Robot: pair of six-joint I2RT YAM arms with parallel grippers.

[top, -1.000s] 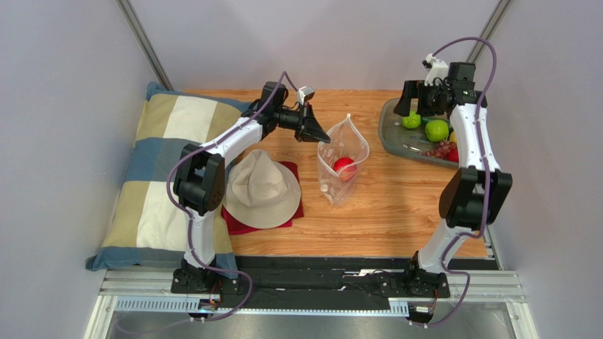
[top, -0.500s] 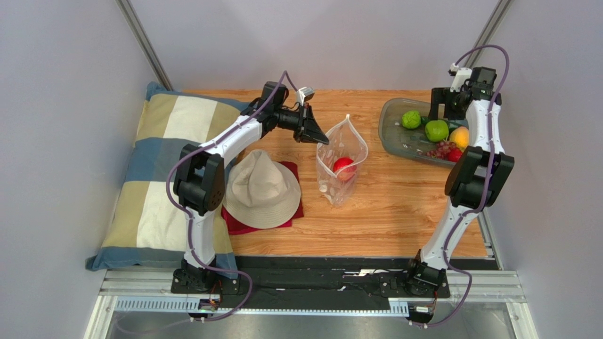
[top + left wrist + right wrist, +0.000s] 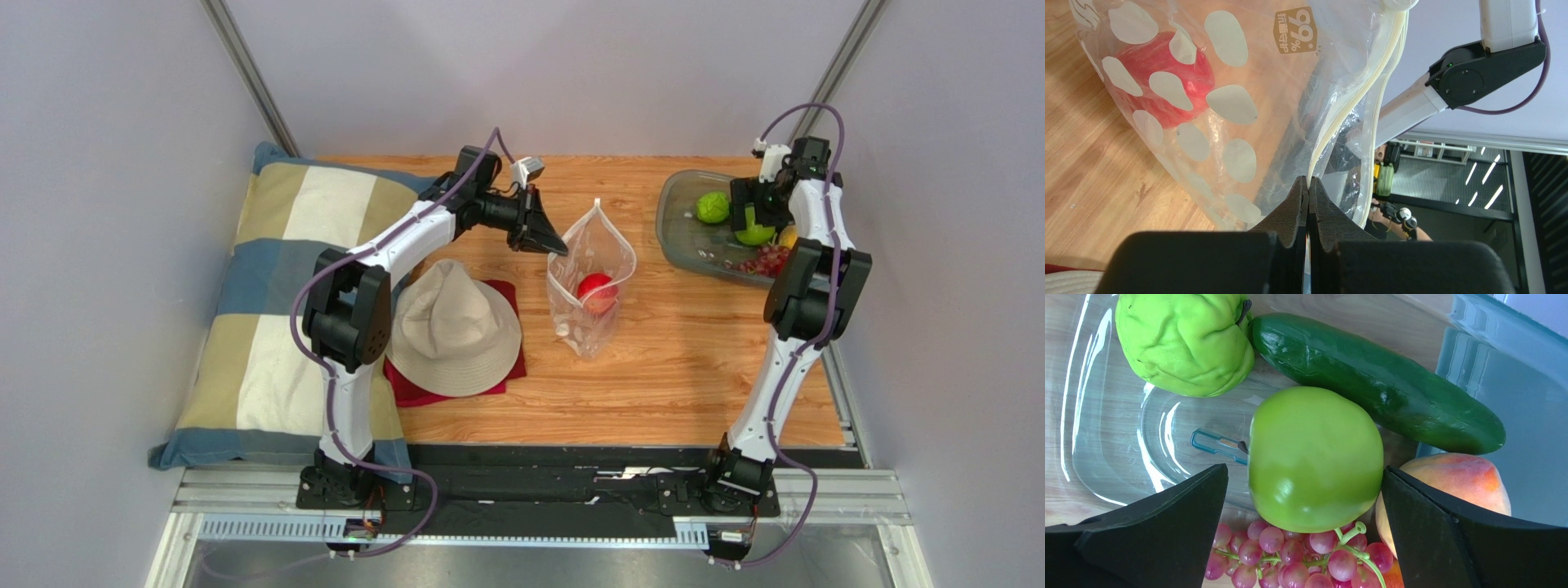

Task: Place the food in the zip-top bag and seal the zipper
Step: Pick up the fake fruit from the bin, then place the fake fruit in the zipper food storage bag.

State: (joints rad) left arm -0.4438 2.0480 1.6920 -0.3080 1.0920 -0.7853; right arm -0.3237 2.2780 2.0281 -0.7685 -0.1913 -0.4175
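Note:
My right gripper closes on the smooth green apple now, since the apple lies between its open fingers, one each side, and closing now would catch it.
The zip-top bag (image 3: pixel 589 321) stands open mid-table, clear with white dots (image 3: pixel 1229 104), and holds a red ball (image 3: pixel 596 290) (image 3: pixel 1161 61). My left gripper (image 3: pixel 555 245) (image 3: pixel 1309 184) is shut on the bag's mouth edge, pinching the zipper (image 3: pixel 1352 104). My right gripper (image 3: pixel 751 221) (image 3: pixel 1304 471) is open and low in the grey tray (image 3: pixel 678 214). Its jaws stand on either side of a smooth green ball (image 3: pixel 1315 459). Around it lie a bumpy green fruit (image 3: pixel 1185 343), a dark green long piece (image 3: pixel 1376 386), an orange ball (image 3: pixel 1450 490) and purple grapes (image 3: pixel 1290 557).
A beige hat (image 3: pixel 454 328) lies on a red cloth (image 3: pixel 423 390) left of the bag. A checked pillow (image 3: pixel 282 294) covers the table's left side. The tray wall (image 3: pixel 1475 331) rises just behind the fruit.
My right gripper swung out over the tray's right side, then came back and down around the smooth green ball. My left gripper kept its hold on the bag's edge.

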